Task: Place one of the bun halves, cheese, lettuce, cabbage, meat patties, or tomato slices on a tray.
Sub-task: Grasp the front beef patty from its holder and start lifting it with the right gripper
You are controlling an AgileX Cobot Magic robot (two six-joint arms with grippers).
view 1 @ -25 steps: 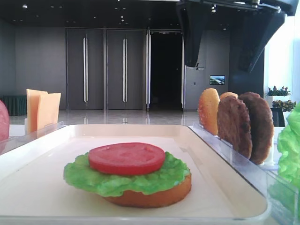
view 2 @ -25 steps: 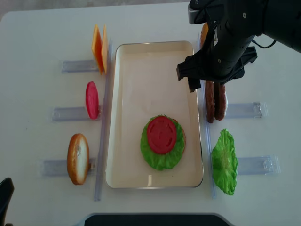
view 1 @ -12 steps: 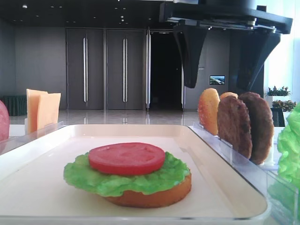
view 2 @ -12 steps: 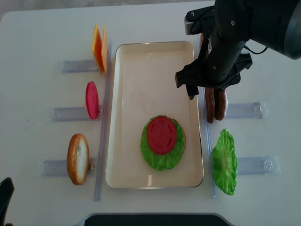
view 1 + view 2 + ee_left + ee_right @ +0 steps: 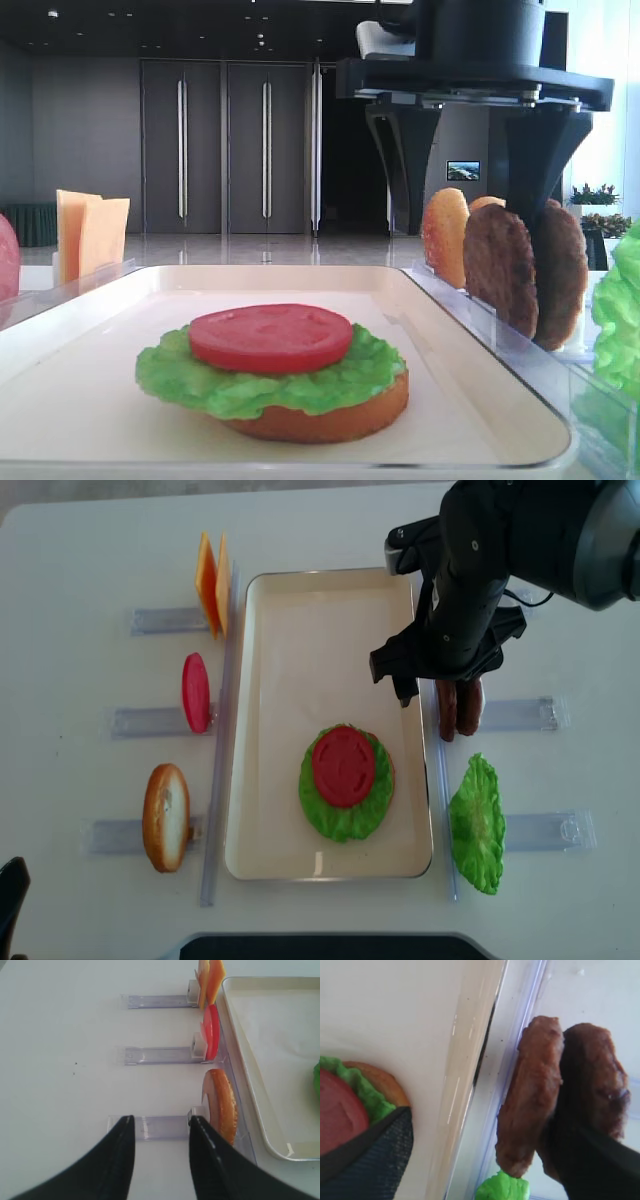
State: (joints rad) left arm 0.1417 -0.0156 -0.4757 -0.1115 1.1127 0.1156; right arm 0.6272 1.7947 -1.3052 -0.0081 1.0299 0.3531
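I will next grab the patty nearer the tray with my right gripper by its exposed top edge point(image 5: 446, 712), since the second patty point(image 5: 470, 710) stands close beside it.
Two dark-brown meat patties point(image 5: 457, 712) stand on edge in a clear rack just right of the cream tray point(image 5: 270, 680). My right gripper point(image 5: 430, 695) is open and straddles the patty nearer the tray point(image 5: 530, 1095). One finger hangs over the tray's rim, the other sits against the second patty point(image 5: 592, 1075). In the low exterior view, the right gripper point(image 5: 465, 225) reaches down over the patties point(image 5: 497, 265). On the tray lies a bun half point(image 5: 330, 420) with lettuce point(image 5: 250, 385) and a tomato slice point(image 5: 270, 337) on top. My left gripper point(image 5: 162, 1120) is open over a rack.
Left of the tray, clear racks hold cheese slices point(image 5: 210, 580), a tomato slice point(image 5: 195, 692) and a bun half point(image 5: 165, 817). A lettuce leaf point(image 5: 477, 825) stands at the right front. Another bun half point(image 5: 445, 235) stands behind the patties.
My right gripper has come down and a little nearer, from above the patties to straddling the one by the tray. The stack on the tray has not moved.
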